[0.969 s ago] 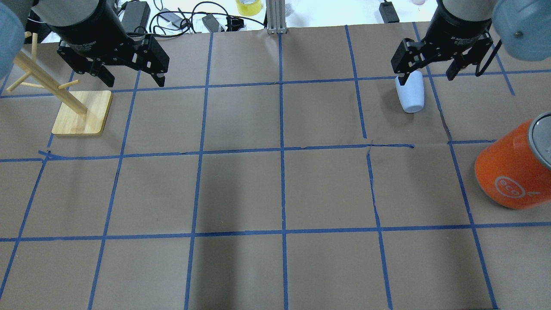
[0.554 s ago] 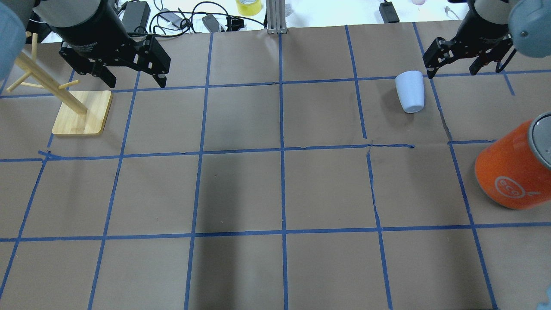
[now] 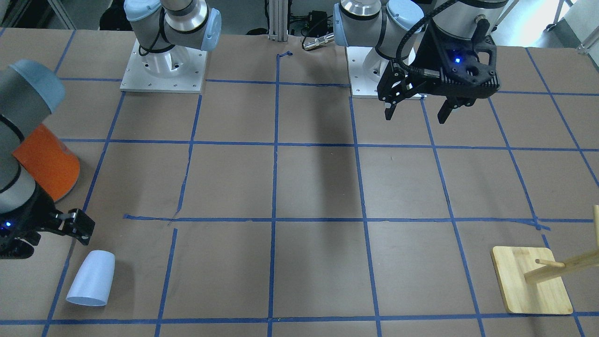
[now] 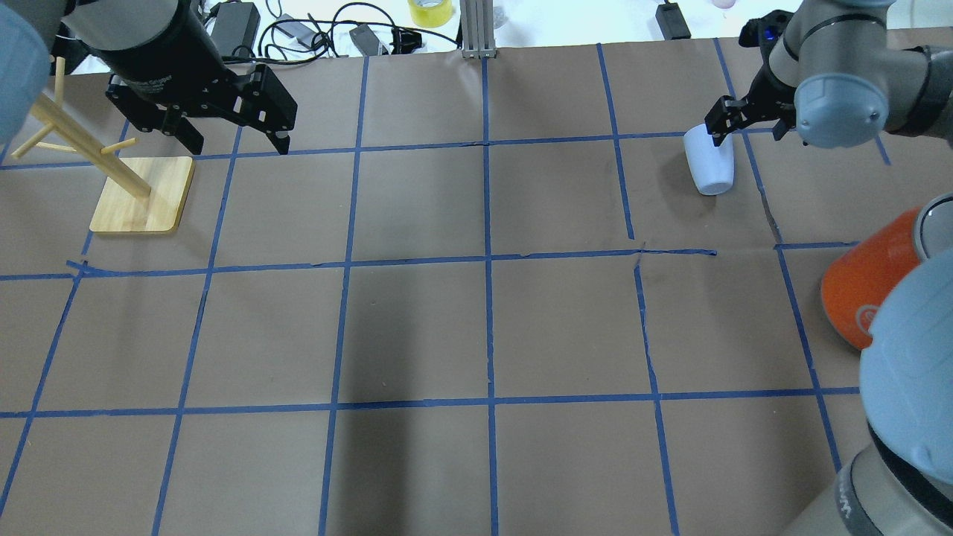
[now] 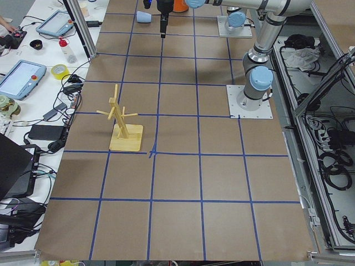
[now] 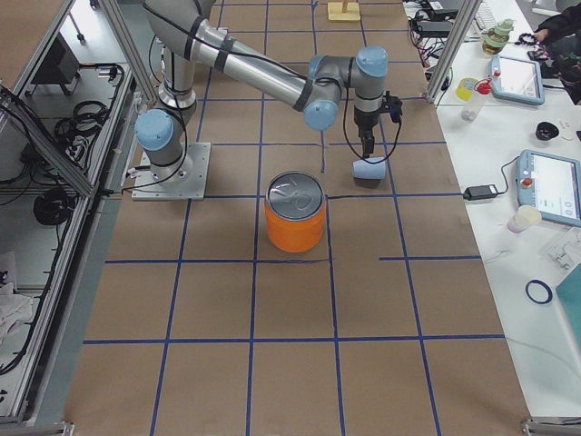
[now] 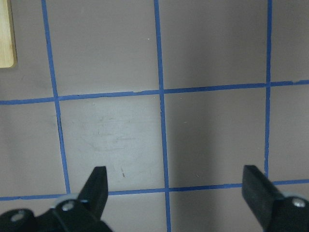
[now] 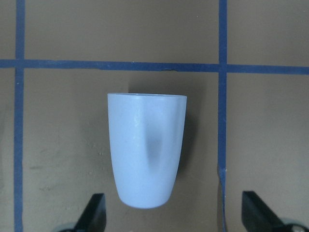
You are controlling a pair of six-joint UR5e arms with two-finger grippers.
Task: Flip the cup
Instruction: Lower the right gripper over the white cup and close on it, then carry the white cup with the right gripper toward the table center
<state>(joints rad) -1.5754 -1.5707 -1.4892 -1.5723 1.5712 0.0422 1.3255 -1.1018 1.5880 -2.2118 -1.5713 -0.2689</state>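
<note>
My right gripper reaches the pale tumbler next and grabs it around the middle of its body. This leaves its rim (image 3: 86, 298) free to flip the tumbler over.
The cup (image 4: 709, 160) is a small pale blue-white tumbler lying on its side at the table's far right, rim pointing away from the robot. It also shows in the front view (image 3: 91, 278) and the right wrist view (image 8: 146, 150). My right gripper (image 4: 748, 128) is open and empty, hovering over the cup. In the right wrist view its fingertips (image 8: 94, 212) stand wide apart on either side of the cup's base, clear of it. My left gripper (image 4: 237, 141) is open and empty above the table at the far left; it also shows in the left wrist view (image 7: 176, 176).
A large orange can (image 4: 856, 298) with a silver top stands at the right edge, nearer the robot than the cup. A wooden peg rack (image 4: 141, 195) stands at the far left beside the left gripper. The right arm's elbow (image 4: 912, 357) overhangs the near right corner.
The right gripper left the cup's rim, swung back to the right, then returned over the cup with its arm folded differently. The cup has not moved. The left gripper stayed nearly still.
</note>
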